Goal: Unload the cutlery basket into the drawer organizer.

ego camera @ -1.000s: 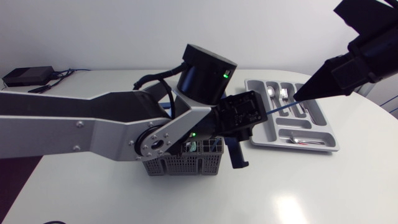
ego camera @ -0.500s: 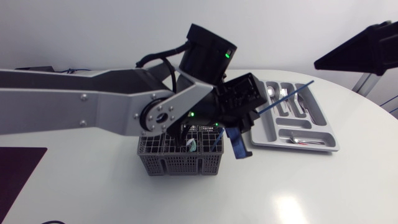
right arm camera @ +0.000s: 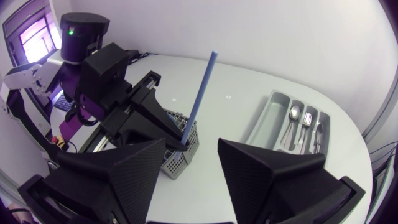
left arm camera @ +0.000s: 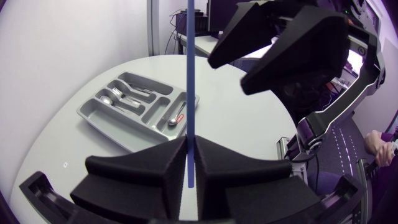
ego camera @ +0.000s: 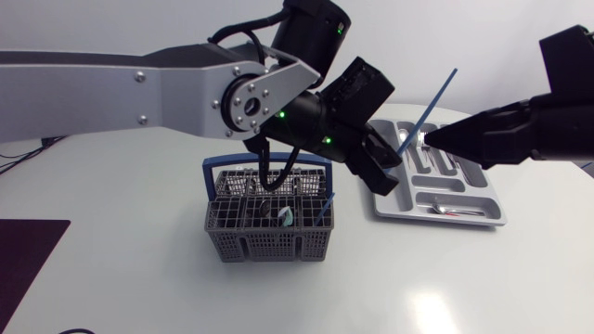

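I need to grab the straw next with my right gripper by the bare length (ego camera: pixel 430 109) (right arm camera: pixel 201 93) above my left gripper's fingers, since those fingers close around the lower part of the straw.
My left gripper (ego camera: pixel 393 158) is shut on a thin blue straw (ego camera: pixel 432 104) and holds it in the air between the basket and the organizer, slanting up to the right. In the left wrist view the straw (left arm camera: pixel 190 93) runs straight out from between the fingers (left arm camera: pixel 149 177). My right gripper (ego camera: pixel 442 139) hangs open just right of the straw, above the grey organizer (ego camera: pixel 399 210). The right wrist view shows the straw (right arm camera: pixel 200 93) ahead of the open gripper (right arm camera: pixel 191 171). The grey mesh basket (ego camera: pixel 269 239), blue handle up, holds another blue straw (ego camera: pixel 322 210).
The organizer (left arm camera: pixel 93 116) holds a spoon, forks (ego camera: pixel 423 139) and a red-marked piece (ego camera: pixel 447 211) in separate slots. My left arm (ego camera: pixel 139 88) spans the table above the basket. Bare white tabletop lies in front of basket and organizer.
The left arm has risen and swung the straw up from basket height to a steeper tilt. The right gripper let go of the straw's tip, opened, pulled away and came back beside it.
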Motion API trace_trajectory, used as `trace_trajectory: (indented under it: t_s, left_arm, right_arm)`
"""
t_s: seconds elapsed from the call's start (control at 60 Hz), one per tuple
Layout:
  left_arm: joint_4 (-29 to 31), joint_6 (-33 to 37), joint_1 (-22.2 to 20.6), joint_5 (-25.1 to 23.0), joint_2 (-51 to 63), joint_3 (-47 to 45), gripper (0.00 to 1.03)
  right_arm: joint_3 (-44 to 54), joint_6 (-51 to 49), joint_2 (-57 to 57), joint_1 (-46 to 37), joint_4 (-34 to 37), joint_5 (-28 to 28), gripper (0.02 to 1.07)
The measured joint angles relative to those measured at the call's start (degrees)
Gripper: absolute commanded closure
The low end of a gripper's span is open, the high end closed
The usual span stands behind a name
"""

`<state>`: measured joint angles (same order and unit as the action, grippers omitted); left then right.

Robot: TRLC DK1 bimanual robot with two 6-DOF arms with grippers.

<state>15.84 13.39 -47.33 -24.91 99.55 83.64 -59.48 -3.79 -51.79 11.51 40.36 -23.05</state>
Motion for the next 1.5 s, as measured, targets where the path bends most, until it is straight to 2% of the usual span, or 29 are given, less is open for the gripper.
trace_trajectory:
  t_s: [0.2,0.383,0.617,0.883,0.933,1.0,1.067,1.133,1.3,1.5]
  left_arm:
    - [0.4,-1.4,-0.1,-0.2,0.0,0.0,0.90]
    - [0.4,-1.4,-0.4,-0.2,0.0,0.0,0.90]
    - [0.4,-1.4,-0.4,-0.2,0.0,0.0,0.90]
    - [0.2,-2.1,-0.3,-0.3,0.0,0.0,0.86]
    - [0.1,-2.6,-0.2,-0.3,0.0,0.0,0.78]
    - [0.1,-3.3,-0.1,-0.3,0.0,0.0,0.53]
    - [-0.4,-3.6,0.1,-0.1,0.0,0.0,0.22]
    - [-0.7,-4.0,0.5,0.3,0.0,0.1,0.05]
    - [-0.9,-4.4,2.0,1.4,-0.9,0.1,0.05]
    - [-0.9,-1.7,5.0,5.6,-7.9,-0.1,0.05]
  right_arm:
    - [0.0,3.5,-3.8,3.0,-3.4,0.8,0.53]
    - [0.0,3.8,-6.4,3.5,-3.6,0.8,0.68]
    - [0.0,3.8,-6.8,3.6,-3.8,0.8,0.98]
    - [0.0,3.9,-6.9,4.6,-4.2,0.7,1.01]
    - [0.0,3.9,-6.9,4.7,-4.4,0.7,1.01]
    - [0.0,3.8,-6.9,4.9,-4.4,0.8,1.01]
    - [0.0,3.8,-6.9,4.9,-4.3,0.8,1.01]
    - [0.0,3.8,-6.9,4.9,-4.1,0.8,1.01]
    - [0.0,3.3,-6.9,2.4,-2.4,-0.5,1.01]
    - [-2.4,-1.5,-9.9,-7.1,1.9,-5.7,1.01]
